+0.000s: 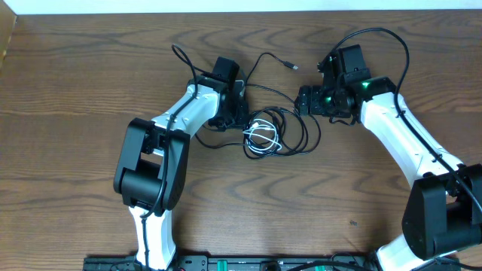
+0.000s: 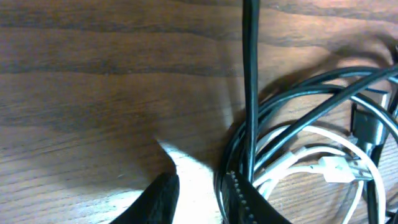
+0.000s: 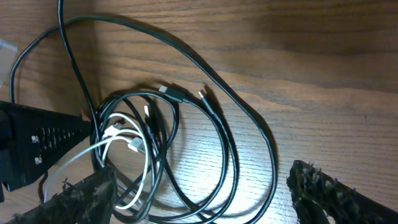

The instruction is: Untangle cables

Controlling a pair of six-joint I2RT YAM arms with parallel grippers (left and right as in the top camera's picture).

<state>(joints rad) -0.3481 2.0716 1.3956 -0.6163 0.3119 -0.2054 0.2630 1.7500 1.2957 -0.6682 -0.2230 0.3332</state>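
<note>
Next, my left gripper pinches the piece of black cable at the tangle's outer edge (image 1: 246, 134) (image 2: 221, 177) and leaves the white cable alone, to untangle the black piece by lifting.
A tangle of cables lies mid-table. A short white cable (image 1: 261, 138) is coiled inside the loops of longer black cables (image 1: 300, 129). One black strand runs up to a small plug end (image 1: 291, 65). My left gripper (image 1: 239, 107) sits at the tangle's left edge. In the left wrist view its fingers (image 2: 199, 199) are slightly apart, with black strands (image 2: 250, 81) against the right finger and the white cable (image 2: 323, 165) beyond. My right gripper (image 1: 303, 100) is above the tangle's right side. Its fingers (image 3: 202, 199) are wide open over the black loops (image 3: 224, 143) and the white coil (image 3: 118, 132).
The table is dark wood (image 1: 90, 83). The arms' own thicker black wires arc above each wrist (image 1: 388, 34). The left gripper's body shows at the left of the right wrist view (image 3: 37, 146), close to the coil.
</note>
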